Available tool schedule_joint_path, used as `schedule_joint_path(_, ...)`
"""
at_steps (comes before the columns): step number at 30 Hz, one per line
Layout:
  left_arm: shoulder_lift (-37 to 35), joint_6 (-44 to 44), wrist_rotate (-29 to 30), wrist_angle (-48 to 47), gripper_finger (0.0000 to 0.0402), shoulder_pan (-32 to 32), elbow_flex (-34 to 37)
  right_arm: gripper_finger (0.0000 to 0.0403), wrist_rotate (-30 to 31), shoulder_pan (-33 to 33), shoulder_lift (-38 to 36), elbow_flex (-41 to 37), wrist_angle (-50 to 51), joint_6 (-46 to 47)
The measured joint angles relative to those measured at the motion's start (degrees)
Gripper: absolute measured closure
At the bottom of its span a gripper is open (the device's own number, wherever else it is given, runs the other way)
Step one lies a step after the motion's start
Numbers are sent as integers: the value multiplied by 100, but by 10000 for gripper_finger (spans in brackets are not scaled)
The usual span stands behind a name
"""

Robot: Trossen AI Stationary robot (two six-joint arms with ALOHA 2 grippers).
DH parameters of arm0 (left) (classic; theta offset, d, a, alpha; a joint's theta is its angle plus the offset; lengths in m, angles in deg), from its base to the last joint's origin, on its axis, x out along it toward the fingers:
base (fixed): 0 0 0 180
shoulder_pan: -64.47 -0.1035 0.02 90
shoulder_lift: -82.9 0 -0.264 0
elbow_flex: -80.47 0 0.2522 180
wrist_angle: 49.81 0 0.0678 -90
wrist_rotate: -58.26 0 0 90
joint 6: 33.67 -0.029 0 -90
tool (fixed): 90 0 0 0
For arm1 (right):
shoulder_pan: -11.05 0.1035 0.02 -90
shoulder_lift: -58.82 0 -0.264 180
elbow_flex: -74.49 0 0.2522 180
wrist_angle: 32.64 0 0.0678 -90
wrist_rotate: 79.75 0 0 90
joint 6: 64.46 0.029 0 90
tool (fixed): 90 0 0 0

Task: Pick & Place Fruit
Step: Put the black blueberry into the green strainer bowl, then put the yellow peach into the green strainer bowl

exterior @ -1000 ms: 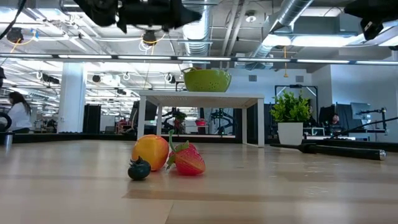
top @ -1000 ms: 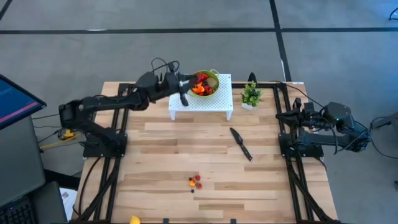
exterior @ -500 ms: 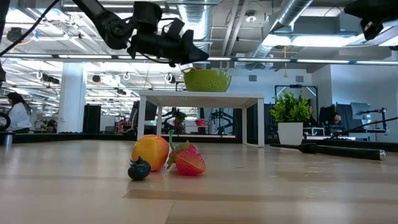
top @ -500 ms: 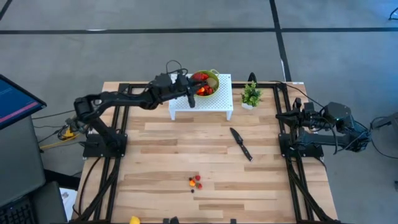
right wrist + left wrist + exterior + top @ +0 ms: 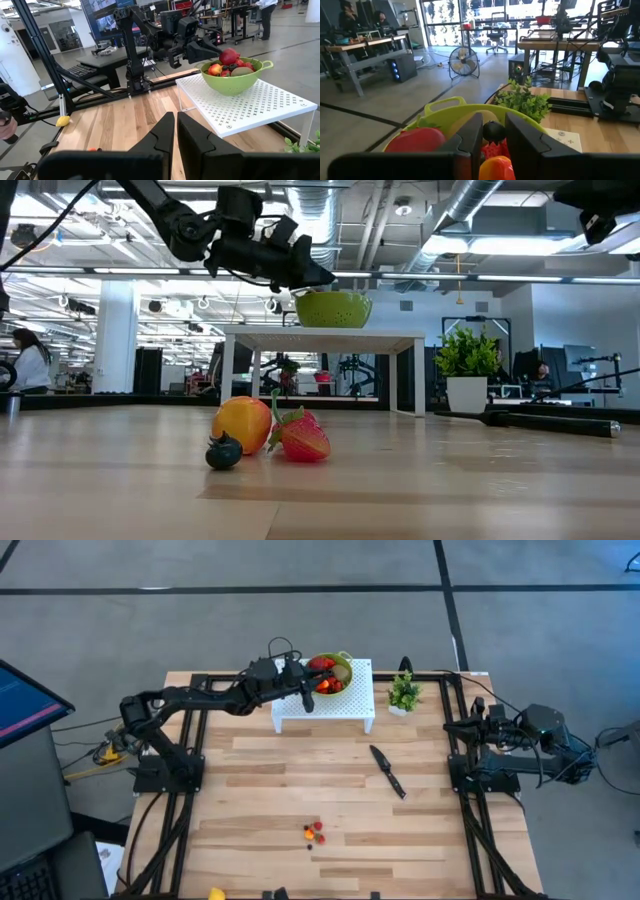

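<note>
The dark berry [image 5: 494, 133] sits inside the bowl's rim, over the orange fruit in the bowl [image 5: 497, 169], and would remain there, so it is time for my left gripper to open.
A green bowl [image 5: 330, 672] with red, orange and dark fruit stands on a white perforated stand [image 5: 340, 708] at the table's far edge. My left gripper [image 5: 493, 127] hovers level at the bowl's left rim [image 5: 300, 298], shut on a small dark round berry [image 5: 494, 131]. An orange fruit [image 5: 243, 423], a strawberry [image 5: 303, 437] and a dark berry [image 5: 224, 452] lie together on the table near its front [image 5: 315, 832]. My right gripper [image 5: 176, 117] waits shut, raised by the table's right edge [image 5: 470, 726]. My left gripper pinches the dark berry [image 5: 494, 131] between its two fingers, near their free ends. The fingers lie level and come from the table's left. The berry hangs clear, just above the fruit in the bowl.
A black knife [image 5: 387, 770] lies right of the table's middle. A small potted plant [image 5: 404, 692] stands right of the stand. A yellow fruit [image 5: 216, 893] lies at the front edge. The wood between the stand and the loose fruit is bare.
My left gripper has come down and reached toward the table's right, from high above the stand's left end to the bowl's left rim. It has held nearly still over the last half second.
</note>
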Motion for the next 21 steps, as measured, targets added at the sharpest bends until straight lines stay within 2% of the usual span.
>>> schedule_joint_path(10, 0, -8, -1, -2, 327, 0, 0, 386, 0, -1, 0, 0, 0, 0)
schedule_joint_path(21, 0, -6, -2, -4, 278, 0, 0, 386, 0, -1, 1, 0, 1, 0)
